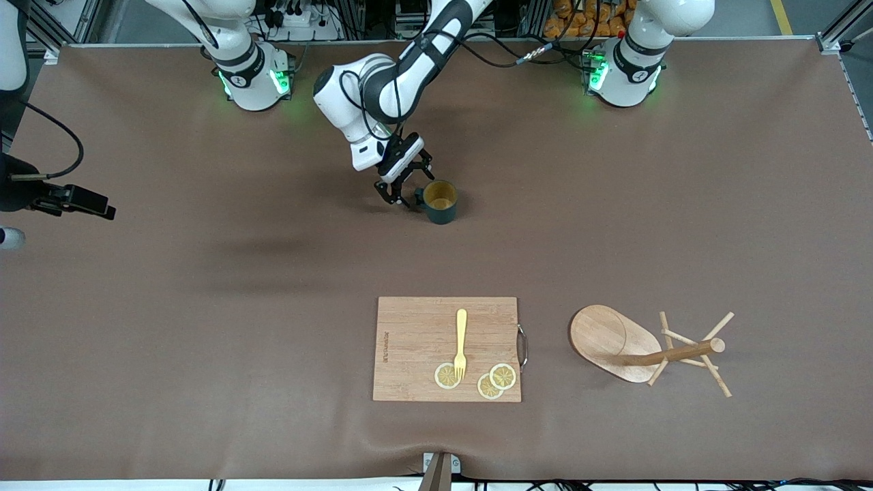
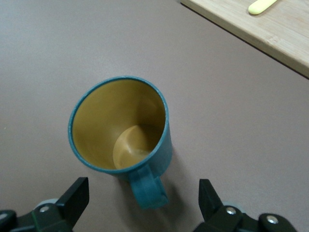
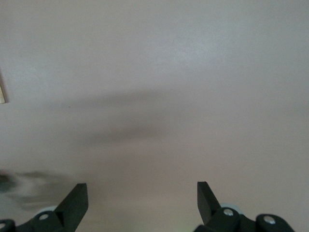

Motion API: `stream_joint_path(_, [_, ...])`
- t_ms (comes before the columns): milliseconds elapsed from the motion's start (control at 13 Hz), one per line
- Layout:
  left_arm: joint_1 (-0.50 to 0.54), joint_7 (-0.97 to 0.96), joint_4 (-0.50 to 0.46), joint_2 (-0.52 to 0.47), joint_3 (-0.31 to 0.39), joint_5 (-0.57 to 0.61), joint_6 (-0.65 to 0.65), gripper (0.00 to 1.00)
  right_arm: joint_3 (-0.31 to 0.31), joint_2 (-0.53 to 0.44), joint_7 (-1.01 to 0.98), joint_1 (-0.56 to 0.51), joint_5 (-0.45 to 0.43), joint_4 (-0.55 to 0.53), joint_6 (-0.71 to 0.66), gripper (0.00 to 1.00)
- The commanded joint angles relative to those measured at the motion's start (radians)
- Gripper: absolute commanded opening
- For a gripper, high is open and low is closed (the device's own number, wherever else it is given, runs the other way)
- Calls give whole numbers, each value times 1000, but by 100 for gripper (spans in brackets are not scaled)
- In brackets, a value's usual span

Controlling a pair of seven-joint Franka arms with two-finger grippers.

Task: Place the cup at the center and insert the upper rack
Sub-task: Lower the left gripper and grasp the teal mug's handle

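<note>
My left gripper's fingers are beside the handle (image 1: pixel 419 196) of the dark teal cup (image 1: pixel 440 202) and closing now would catch the cup, so it is time to close.
The dark teal cup (image 1: pixel 440 202) stands upright on the brown table near its middle, tan inside showing, and its handle points at my left gripper (image 1: pixel 402 196). In the left wrist view the cup (image 2: pixel 120 126) sits just ahead of the left gripper (image 2: pixel 144 194), which is open with its fingers either side of the handle and not touching it. The wooden mug tree (image 1: pixel 617 341) stands upright on its base toward the left arm's end, nearer the front camera, with its post pointing up and its pegs sticking out. My right gripper (image 1: pixel 95 204) is open and empty over bare table at the right arm's end (image 3: pixel 142 194).
A rectangular wooden cutting board (image 1: pixel 409 341) lies nearer the front camera than the cup. It carries a yellow fork (image 1: pixel 461 341) and three lemon slices (image 1: pixel 496 379). The board's corner (image 2: pixel 275 34) shows in the left wrist view.
</note>
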Motion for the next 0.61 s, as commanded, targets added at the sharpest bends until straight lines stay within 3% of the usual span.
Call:
stream_joint_path(0, [-3, -9, 30, 24, 28, -23, -21, 100, 0, -15, 15, -4, 4, 1, -16, 100])
stream_joint_path(77, [-3, -9, 30, 24, 28, -23, -20, 100, 0, -15, 15, -2, 4, 1, -16, 100])
stream_joint_path(307, [-3, -2, 30, 24, 43, -23, -12, 73, 0, -13, 16, -2, 4, 1, -16, 100])
stream_joint_path(537, [-3, -8, 28, 25, 38, -23, 2, 65, 0, -13, 16, -1, 6, 1, -16, 100])
